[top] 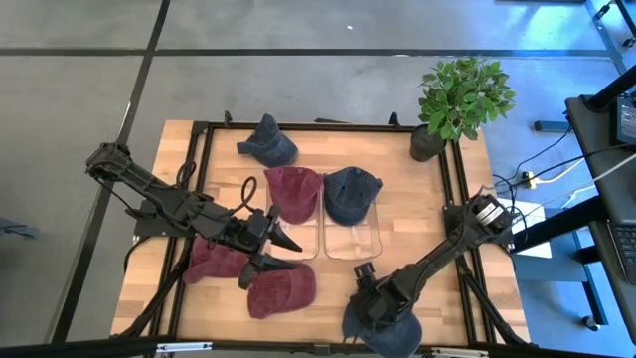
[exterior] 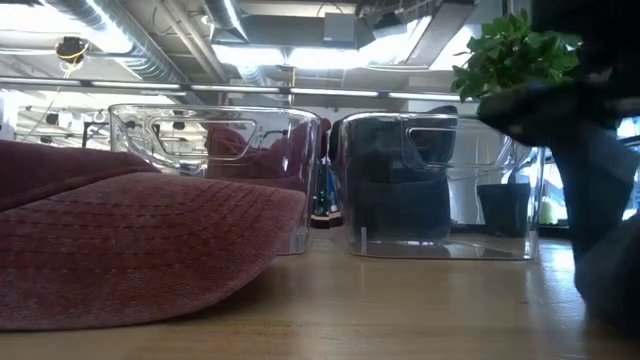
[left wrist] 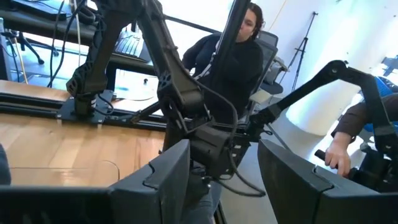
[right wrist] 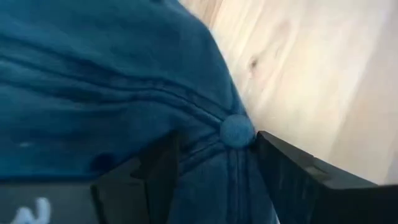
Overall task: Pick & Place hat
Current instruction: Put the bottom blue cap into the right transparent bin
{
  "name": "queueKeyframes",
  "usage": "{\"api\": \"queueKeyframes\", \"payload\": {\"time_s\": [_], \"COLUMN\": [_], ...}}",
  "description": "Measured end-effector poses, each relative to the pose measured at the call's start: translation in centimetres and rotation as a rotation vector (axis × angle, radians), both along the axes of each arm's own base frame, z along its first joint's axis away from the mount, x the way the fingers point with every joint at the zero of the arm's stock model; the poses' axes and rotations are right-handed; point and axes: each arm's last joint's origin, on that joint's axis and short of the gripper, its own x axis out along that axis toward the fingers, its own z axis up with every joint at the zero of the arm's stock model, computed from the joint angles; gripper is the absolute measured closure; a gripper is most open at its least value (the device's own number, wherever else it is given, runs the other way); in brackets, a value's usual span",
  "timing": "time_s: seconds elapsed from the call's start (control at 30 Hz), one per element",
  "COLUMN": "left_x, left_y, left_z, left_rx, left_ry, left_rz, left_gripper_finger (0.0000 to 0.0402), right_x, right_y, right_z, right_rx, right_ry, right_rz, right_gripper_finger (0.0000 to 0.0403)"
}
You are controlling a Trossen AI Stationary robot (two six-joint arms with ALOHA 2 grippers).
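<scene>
My right gripper's fingers stand around the crown's button [right wrist: 237, 130] in the right wrist view. It is time to close now. Closing now would catch the blue hat.
A blue hat [top: 393, 335] lies at the table's near edge, right of centre. My right gripper [top: 368, 306] is on top of it, open, with a finger on each side of the crown's button [right wrist: 237, 130]. In the low view this hat [exterior: 605, 250] is a dark mass at the right. My left gripper [top: 281, 251] hangs open over the table's middle left, between two maroon hats [top: 214, 261] [top: 281, 291] lying on the wood. It touches nothing. A third maroon hat [top: 295, 191] and another blue hat [top: 351, 191] sit in two clear bins. A further blue hat [top: 268, 142] lies near the far edge. My right gripper comes at the blue hat's crown top from above, pointing down. Its open fingers [right wrist: 158, 168] stand in the cloth on either side of the button [right wrist: 237, 130], and creased cloth fills the gap between them. The hat's underside is hidden; I cannot tell whether it rests on the table.
Two clear bins [top: 298, 246] [top: 353, 242] stand side by side at the table's centre, seen also in the low view [exterior: 215, 150] [exterior: 440, 180]. A potted plant [top: 462, 94] stands at the far right corner. A black frame rail [top: 298, 126] edges the table. People [left wrist: 239, 56] sit beyond the table.
</scene>
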Motion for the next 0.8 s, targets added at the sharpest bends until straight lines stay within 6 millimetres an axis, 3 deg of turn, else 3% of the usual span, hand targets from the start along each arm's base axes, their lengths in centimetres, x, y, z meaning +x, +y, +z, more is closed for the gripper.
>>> {"api": "queueKeyframes", "payload": {"time_s": [0.17, 0.47, 0.63, 0.8], "left_x": [0.0, 0.0, 0.0, 0.0], "left_y": [0.0, 0.0, 0.0, 0.0], "left_z": [0.0, 0.0, 0.0, 0.0], "left_rx": [0.000, 0.002, 0.001, 0.001], "left_ry": [0.000, 0.000, 0.000, 0.000], "left_rz": [0.003, 0.005, 0.005, 0.005], "left_gripper_finger": [0.0217, 0.0217, 0.0217, 0.0217], "right_x": [0.0, -0.1, -0.4, -0.9], "right_y": [0.0, -0.1, -0.4, -0.7], "right_z": [-0.3, -0.2, 0.7, 4.1], "right_rx": [-0.005, -0.010, 0.011, 0.098], "right_ry": [0.014, 0.018, 0.017, -0.052], "right_rz": [-0.001, -0.017, -0.063, -0.131], "right_gripper_finger": [0.0230, 0.0366, 0.0371, 0.0371]}}
